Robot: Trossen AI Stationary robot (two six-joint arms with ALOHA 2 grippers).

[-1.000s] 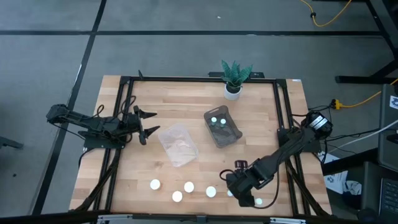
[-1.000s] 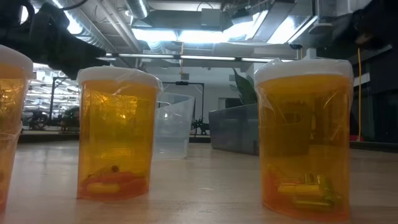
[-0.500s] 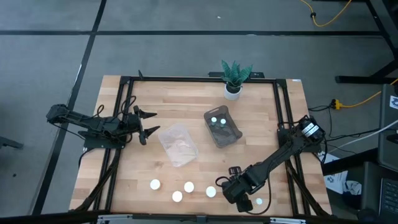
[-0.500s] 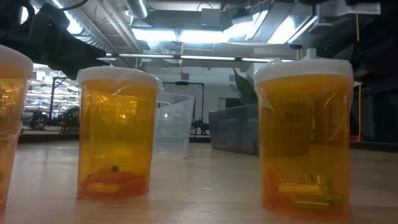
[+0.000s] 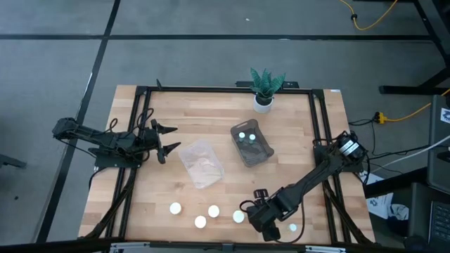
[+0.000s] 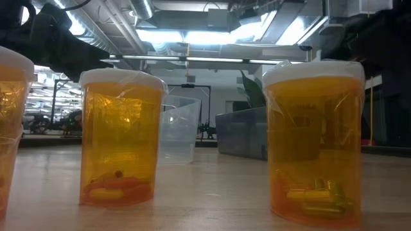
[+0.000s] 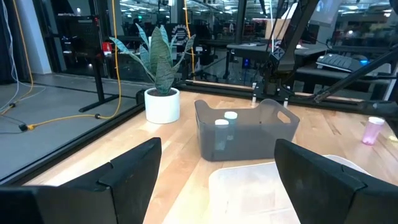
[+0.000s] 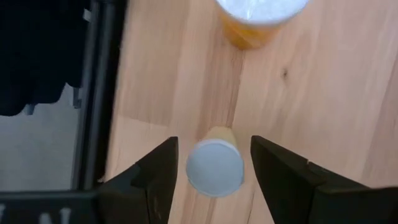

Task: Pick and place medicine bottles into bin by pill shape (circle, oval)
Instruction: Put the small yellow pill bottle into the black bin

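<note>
The fingers stand beside the small bottle's white cap (image 8: 214, 168), so it is time for my right gripper to close now. Closing now would catch the bottle.
My right gripper (image 8: 211, 149) (image 5: 256, 213) is open near the table's near edge, pointing down. Its fingers stand on either side of a small white-capped bottle (image 8: 214, 167) without touching it; the gripper hides this bottle in the high view. A larger amber bottle (image 8: 260, 14) (image 5: 238, 216) stands just beyond it. More bottles (image 5: 200, 222) stand in a row along the near edge, and one (image 5: 292, 227) stands to the right. The dark grey bin (image 5: 252, 143) holds two bottles (image 5: 241, 135). The clear bin (image 5: 202, 163) stands beside it. My left gripper (image 5: 166, 139) is open and empty, left of the clear bin.
A white pot with a green plant (image 5: 264, 90) stands at the far edge. The table's black frame (image 8: 99, 93) runs close beside my right gripper. In the low view three amber bottles (image 6: 121, 138) (image 6: 314, 141) stand close to the camera.
My right gripper has gone toward the table's left edge along the near edge. It has left the small bottle at the right uncovered and now stands over another small bottle next to the amber one. The bottles and bins have stayed in place.
</note>
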